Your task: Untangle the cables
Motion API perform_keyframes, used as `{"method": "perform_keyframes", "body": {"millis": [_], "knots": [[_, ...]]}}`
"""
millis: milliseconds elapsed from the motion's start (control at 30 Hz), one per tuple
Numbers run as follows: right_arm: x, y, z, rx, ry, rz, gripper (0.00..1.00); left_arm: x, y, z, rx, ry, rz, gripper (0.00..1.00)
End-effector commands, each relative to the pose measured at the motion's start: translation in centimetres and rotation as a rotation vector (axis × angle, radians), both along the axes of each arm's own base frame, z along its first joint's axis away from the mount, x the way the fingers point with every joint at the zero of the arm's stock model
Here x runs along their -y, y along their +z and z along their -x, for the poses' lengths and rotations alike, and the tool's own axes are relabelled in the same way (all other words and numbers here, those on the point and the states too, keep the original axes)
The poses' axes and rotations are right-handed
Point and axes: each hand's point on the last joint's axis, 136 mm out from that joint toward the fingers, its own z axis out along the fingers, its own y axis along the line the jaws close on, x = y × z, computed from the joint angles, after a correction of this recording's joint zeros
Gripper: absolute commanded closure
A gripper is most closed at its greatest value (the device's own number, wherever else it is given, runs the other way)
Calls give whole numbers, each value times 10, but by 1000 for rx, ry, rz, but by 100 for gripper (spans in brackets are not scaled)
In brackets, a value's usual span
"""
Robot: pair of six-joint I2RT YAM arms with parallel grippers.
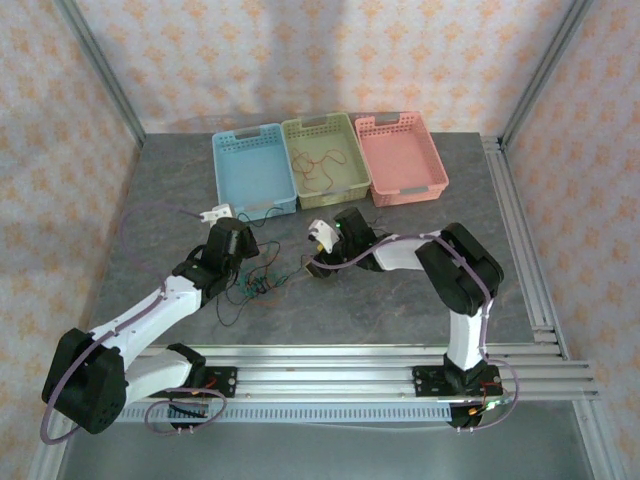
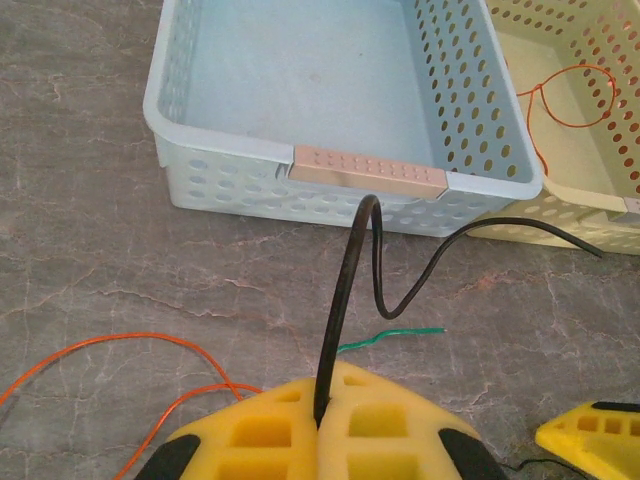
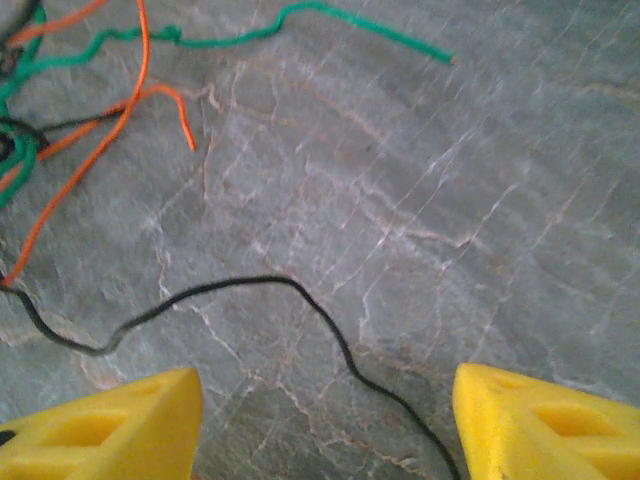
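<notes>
Next, my right gripper grabs the thin black cable along its lone part, leaving green and orange free, to untangle it.
A small tangle of cables (image 1: 262, 283) in black, orange and green lies on the table between the two arms. My left gripper (image 2: 322, 400) is shut on a black cable (image 2: 345, 290), which rises from the yellow pads, loops, and trails off to the right in front of the blue basket (image 2: 250, 170). A green strand (image 2: 400, 335) and orange strands (image 2: 120, 342) lie on the table beside it. My right gripper (image 3: 325, 385) is open low over the table, and a thin black strand (image 3: 300, 290) runs between its fingers without touching them. Green (image 3: 330, 22) and orange (image 3: 130, 90) strands lie beyond it.
Three baskets stand in a row at the back: blue (image 1: 255, 170), yellow-green (image 1: 345, 140) holding a loose orange cable (image 1: 320, 165), and pink (image 1: 400, 155). A yellow finger (image 2: 590, 435) of the right gripper shows at the left wrist view's lower right. Metal rails (image 1: 350, 375) run along the near edge.
</notes>
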Motion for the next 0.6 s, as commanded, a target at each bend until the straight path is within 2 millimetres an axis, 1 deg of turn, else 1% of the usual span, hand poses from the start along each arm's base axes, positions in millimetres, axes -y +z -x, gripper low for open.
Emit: {"method": "perform_keyframes", "body": {"millis": [0,100,267,400,567], "knots": [[-10,-3,6,23,79,24,33,-8,3,-2,23,46,0,100],[-14,-8,0,51,61,42,33,-8,3,-2,23,46,1,100],[-21,-13,-4,24,60,48,33,-9,3,-2,25,47,1,100],[-33,-10,-15,52,1,33,33,-8,3,-2,24,46,2,100],[-50,-1,-25,94,-66,-16,33,-9,3,-1,25,49,1,100]]}}
